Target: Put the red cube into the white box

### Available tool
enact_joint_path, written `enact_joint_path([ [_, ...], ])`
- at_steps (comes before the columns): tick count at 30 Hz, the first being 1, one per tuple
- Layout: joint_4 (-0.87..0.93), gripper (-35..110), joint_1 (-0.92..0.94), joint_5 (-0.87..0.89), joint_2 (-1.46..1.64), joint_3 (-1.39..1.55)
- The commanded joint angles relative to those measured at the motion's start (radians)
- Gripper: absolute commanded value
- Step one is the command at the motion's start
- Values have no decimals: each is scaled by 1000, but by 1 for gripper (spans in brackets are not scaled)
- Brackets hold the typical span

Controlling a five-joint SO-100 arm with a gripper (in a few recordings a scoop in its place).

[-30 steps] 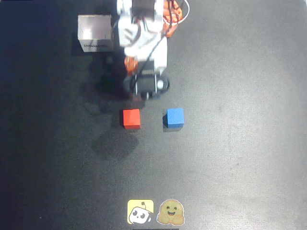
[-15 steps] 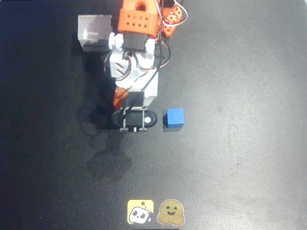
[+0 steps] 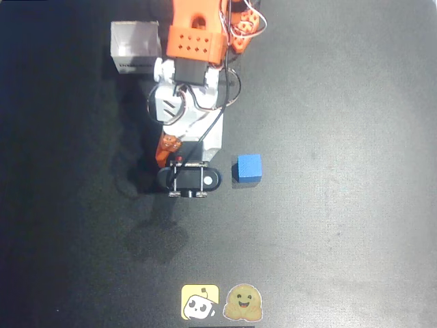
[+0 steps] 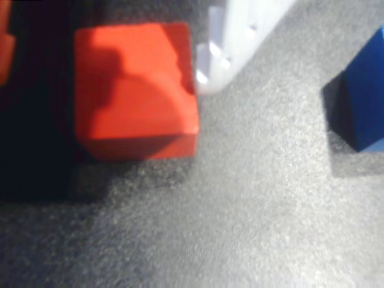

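My gripper grabs the red cube by its opposite sides next, to put the cube into the white box (image 3: 133, 46).
In the wrist view the red cube (image 4: 135, 90) lies on the dark mat between my fingers. The white finger (image 4: 240, 36) stands against its right edge, and a sliver of the orange finger (image 4: 3, 42) shows at the far left with a shadowed gap between. My gripper (image 4: 105, 66) is open around the cube. From overhead, my arm and gripper (image 3: 183, 162) cover the spot where the cube lies, so the cube is hidden there. The white box (image 3: 133, 46) stands at the back left, beside the arm's base.
A blue cube (image 3: 248, 168) (image 4: 366, 96) sits just right of the gripper, a small gap away. Two stickers (image 3: 200, 302) (image 3: 244, 302) lie flat at the mat's near edge. The dark mat (image 3: 341, 205) is open to the right and left.
My arm has stretched forward from near the box and come down over the red cube, which showed overhead a second ago and is now covered by the gripper.
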Motion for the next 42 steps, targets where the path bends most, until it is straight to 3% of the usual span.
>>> enact_joint_path([
  [1,-15,24,-12,-5,-2,-6],
  [9,-23,24,-20,-5,3,9],
  [17,-170,21,-18,-5,-32,112],
  [23,-184,0,-15,0,-28,123],
  [30,-166,0,-14,0,-14,112],
  [33,-81,0,-5,23,51,94],
  [42,532,0,132,215,322,-184],
])
